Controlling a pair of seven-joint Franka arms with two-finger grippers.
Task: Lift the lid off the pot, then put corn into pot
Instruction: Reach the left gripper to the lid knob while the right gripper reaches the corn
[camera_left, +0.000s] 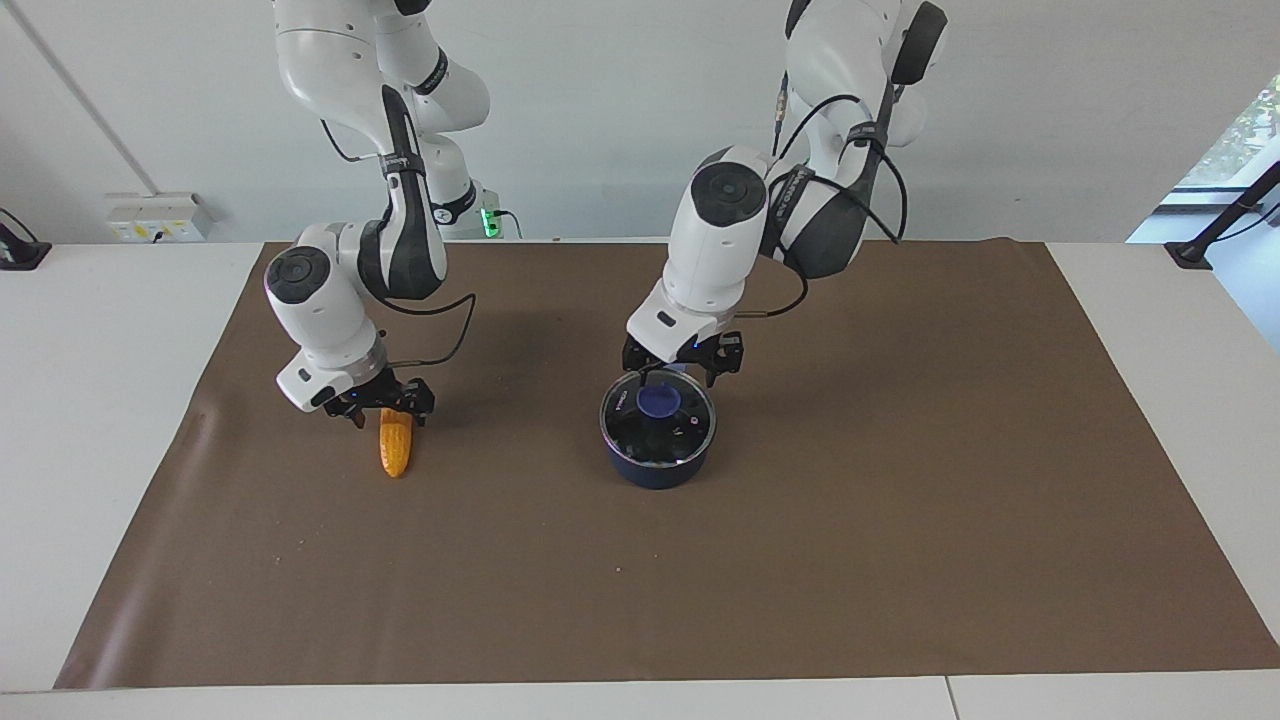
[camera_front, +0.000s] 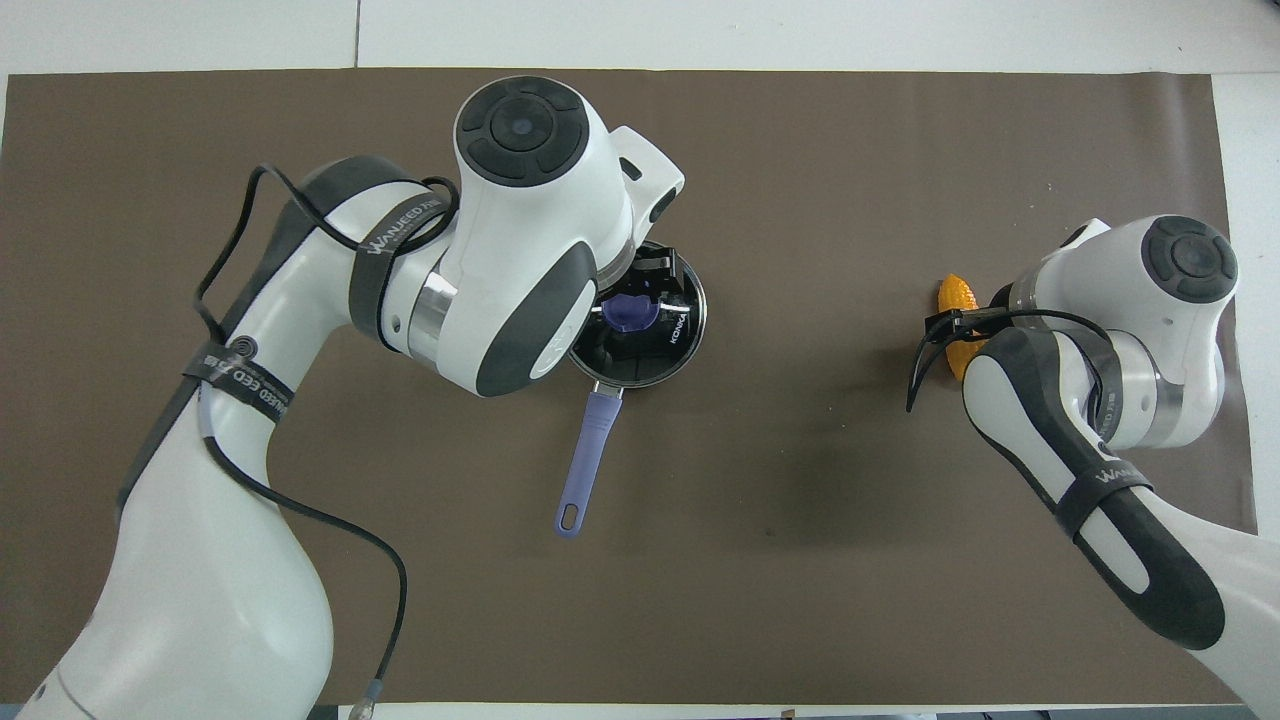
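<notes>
The blue knob (camera_front: 630, 313) on the glass lid (camera_front: 667, 348) is still short of my left gripper's fingers, so it is too early to close; I should lower the gripper about 4 cm first.
The dark blue pot (camera_left: 655, 470) stands mid-table with the glass lid (camera_left: 685, 432) on it and its blue knob (camera_left: 659, 401) showing. Its light-blue handle (camera_front: 585, 460) points toward the robots; in the facing view my left arm hides it. My left gripper (camera_left: 680, 372) hangs open just above the lid, its fingers still higher than the knob. The yellow corn (camera_left: 396, 450) lies toward the right arm's end of the table. My right gripper (camera_left: 388, 412) is open and low over the corn's middle. In the overhead view only the corn's two ends show.
A brown mat (camera_left: 900, 500) covers most of the white table (camera_left: 90, 400). Nothing else stands on it apart from the pot and the corn.
</notes>
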